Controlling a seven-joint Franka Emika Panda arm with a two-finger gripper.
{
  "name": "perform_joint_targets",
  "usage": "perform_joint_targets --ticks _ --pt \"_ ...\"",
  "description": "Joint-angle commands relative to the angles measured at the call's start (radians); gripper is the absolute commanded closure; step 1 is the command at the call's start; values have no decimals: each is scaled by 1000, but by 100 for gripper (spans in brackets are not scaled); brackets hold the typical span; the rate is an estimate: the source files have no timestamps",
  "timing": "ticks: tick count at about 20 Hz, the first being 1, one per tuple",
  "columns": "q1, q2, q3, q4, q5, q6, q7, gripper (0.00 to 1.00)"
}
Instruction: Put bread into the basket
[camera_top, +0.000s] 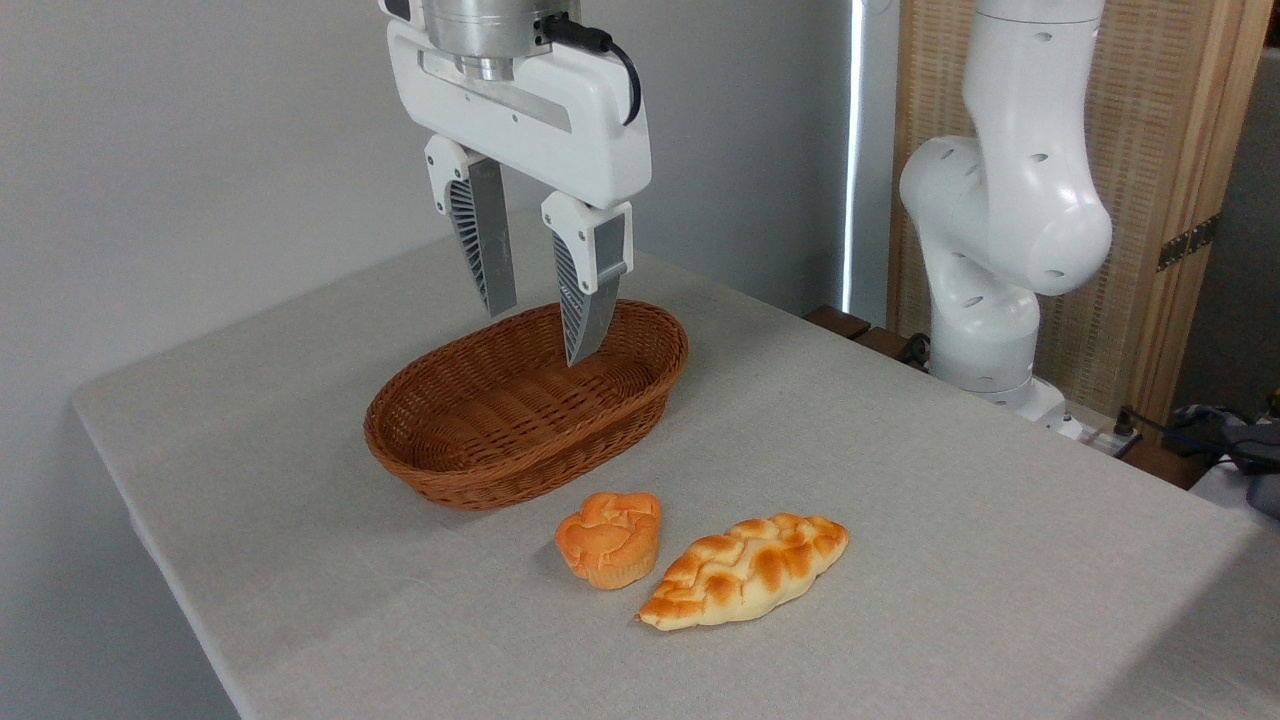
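Observation:
My gripper grabs the bread by its lumpy top (612, 524) next, to put the bread into the basket (450, 440).
The bread (609, 538), a small orange-golden muffin-like bun with a lumpy top, rests on the table just in front of the basket (450, 440). That basket is an oval, reddish-brown wicker one, with nothing inside it. My gripper (540, 335) hangs above the basket's far half, open, nothing between its two ribbed fingers (588, 290). It is well above and behind the bun, not touching anything.
A longer braided golden loaf (745, 571) lies right of the bun, almost touching it. The arm's white base (1000, 260) stands at the table's right back edge. The grey cloth table (900, 450) ends at the left and front.

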Motion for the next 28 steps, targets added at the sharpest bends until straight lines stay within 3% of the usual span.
perform_joint_targets --ticks 1,21,28 --pt "225 -16 -125 10 -44 -78 136 0" --pt "224 -3 -125 8 -35 -62 140 0" --pt "224 6 -125 -111 -17 149 140 0"
